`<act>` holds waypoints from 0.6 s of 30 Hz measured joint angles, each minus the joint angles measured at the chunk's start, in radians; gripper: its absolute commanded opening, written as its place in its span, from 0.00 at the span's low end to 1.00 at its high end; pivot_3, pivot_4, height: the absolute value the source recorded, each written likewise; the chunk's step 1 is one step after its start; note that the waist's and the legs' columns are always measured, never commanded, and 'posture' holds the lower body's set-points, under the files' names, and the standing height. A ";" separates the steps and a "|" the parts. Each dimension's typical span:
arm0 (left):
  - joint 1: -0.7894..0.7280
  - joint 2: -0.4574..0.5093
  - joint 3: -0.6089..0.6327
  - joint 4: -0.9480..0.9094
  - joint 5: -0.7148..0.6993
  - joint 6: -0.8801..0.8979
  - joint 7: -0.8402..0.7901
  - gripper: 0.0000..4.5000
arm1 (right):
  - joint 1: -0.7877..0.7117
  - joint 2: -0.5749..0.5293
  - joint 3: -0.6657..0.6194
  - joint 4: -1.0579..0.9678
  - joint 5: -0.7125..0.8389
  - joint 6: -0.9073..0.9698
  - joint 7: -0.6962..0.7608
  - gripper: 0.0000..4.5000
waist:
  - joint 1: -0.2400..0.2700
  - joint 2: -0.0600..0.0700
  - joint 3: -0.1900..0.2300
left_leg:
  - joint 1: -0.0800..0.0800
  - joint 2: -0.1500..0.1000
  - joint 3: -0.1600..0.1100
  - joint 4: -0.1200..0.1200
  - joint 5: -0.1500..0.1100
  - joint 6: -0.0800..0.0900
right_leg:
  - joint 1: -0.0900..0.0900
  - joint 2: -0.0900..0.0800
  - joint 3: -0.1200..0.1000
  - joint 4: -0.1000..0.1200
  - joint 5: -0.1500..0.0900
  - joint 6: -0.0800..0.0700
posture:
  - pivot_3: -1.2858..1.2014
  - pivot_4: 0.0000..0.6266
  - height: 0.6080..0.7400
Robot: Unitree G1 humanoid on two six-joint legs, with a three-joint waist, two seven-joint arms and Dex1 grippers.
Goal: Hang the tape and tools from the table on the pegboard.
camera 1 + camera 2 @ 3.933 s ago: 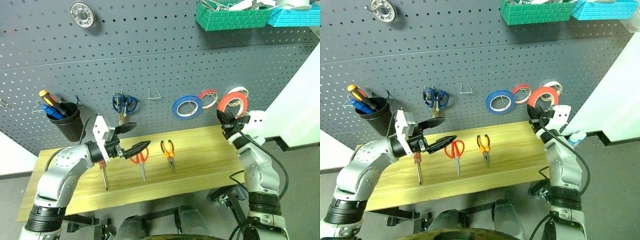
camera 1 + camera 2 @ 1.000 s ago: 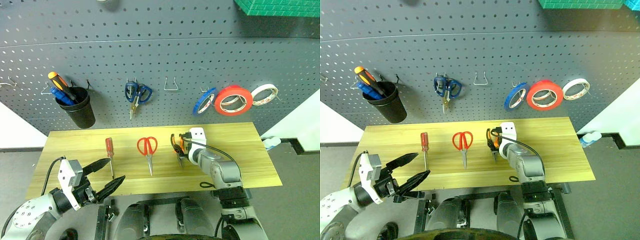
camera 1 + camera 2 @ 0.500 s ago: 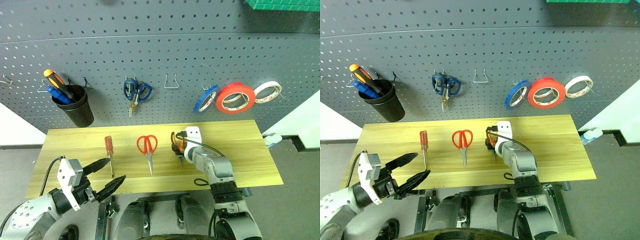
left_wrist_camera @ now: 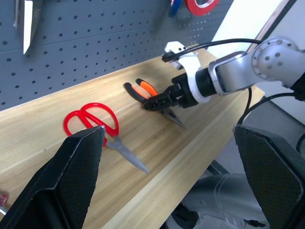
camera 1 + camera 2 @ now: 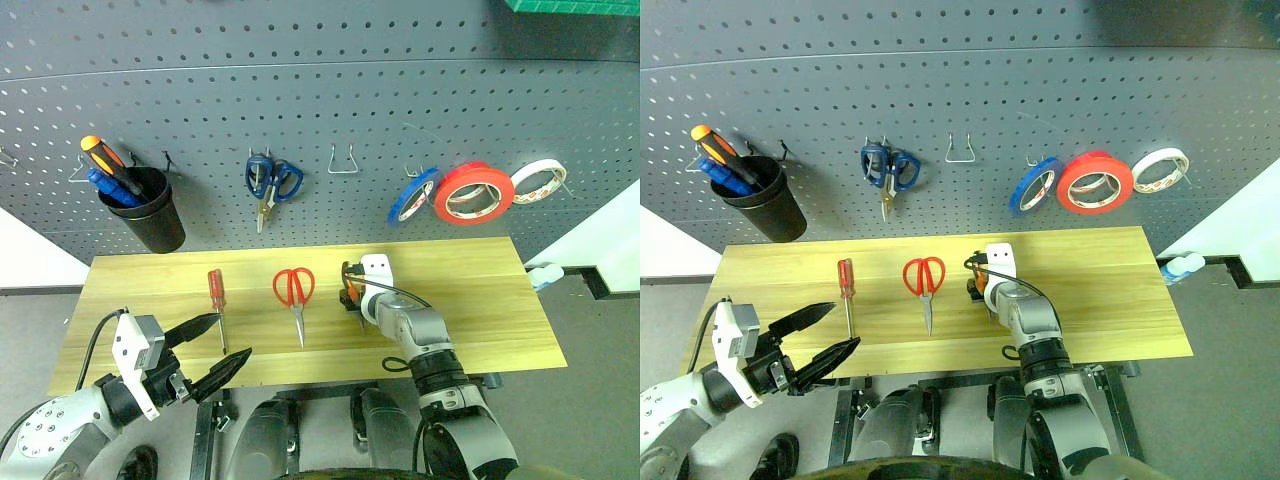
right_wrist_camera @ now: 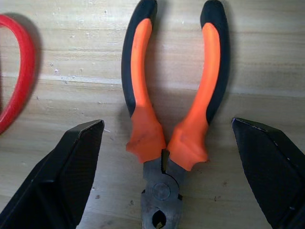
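My right gripper should close, because its fingers are beside the pliers' orange handles, close above the wooden table. Closing now would hold the pliers [image 6: 174,95].
The red tape [image 5: 472,194] hangs on the pegboard [image 5: 320,90], between a blue roll and a white-cored one. On the table [image 5: 480,300] lie the screwdriver [image 5: 215,298] with the dark red handle, the red-handled scissors [image 5: 295,290] and the orange-and-black pliers [image 6: 174,95]. My right gripper [image 5: 352,298] hovers open just over the pliers, a finger [image 6: 71,167] on each side of the handles and apart from them. My left gripper [image 5: 230,338] stands open and empty at the table's near edge, in front of the screwdriver.
Also on the pegboard are a black cup [image 5: 150,215] of screwdrivers, blue-handled scissors [image 5: 270,185], a bare metal hook [image 5: 343,163], a blue roll [image 5: 412,197] and a white-cored roll [image 5: 538,182]. A white wall stands at the right.
Since the earliest frames my right gripper has left the red tape on the pegboard and come down over the pliers, sinking a long way. My left gripper has drawn back to the table's near edge.
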 measured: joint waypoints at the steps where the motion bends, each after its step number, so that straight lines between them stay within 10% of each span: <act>1: 0.008 0.000 0.000 -0.006 0.000 0.000 0.002 1.00 | -0.014 -0.004 0.011 0.022 -0.015 -0.008 0.001 1.00 | -0.001 0.000 0.001 | 0.000 0.000 0.000 0.000 0.000 0.000 | 0.000 0.000 0.000 0.000 0.000 0.000 | 0.57 0.34 0.97; 3: 0.016 -0.001 0.000 -0.017 0.000 0.000 0.004 1.00 | -0.029 -0.007 0.021 0.048 -0.030 -0.022 0.001 1.00 | 0.001 0.000 0.001 | 0.000 0.000 0.000 0.000 0.000 0.000 | 0.000 0.000 0.000 0.000 0.000 0.000 | 0.57 0.34 0.97; 10: 0.016 0.000 0.000 -0.027 0.000 0.001 0.016 1.00 | -0.045 -0.019 0.054 0.085 -0.088 -0.043 -0.001 0.50 | 0.000 0.000 0.002 | 0.000 0.000 -0.001 0.000 0.000 0.000 | 0.000 0.000 0.000 -0.001 0.000 0.000 | 0.57 0.34 0.97; 18: 0.014 0.000 0.000 -0.027 0.000 0.001 0.014 1.00 | -0.047 -0.021 0.056 0.090 -0.107 -0.048 -0.001 0.47 | 0.000 0.001 0.003 | 0.000 0.000 -0.001 0.000 0.000 0.000 | 0.000 0.000 -0.001 -0.001 0.000 0.000 | 0.57 0.34 0.97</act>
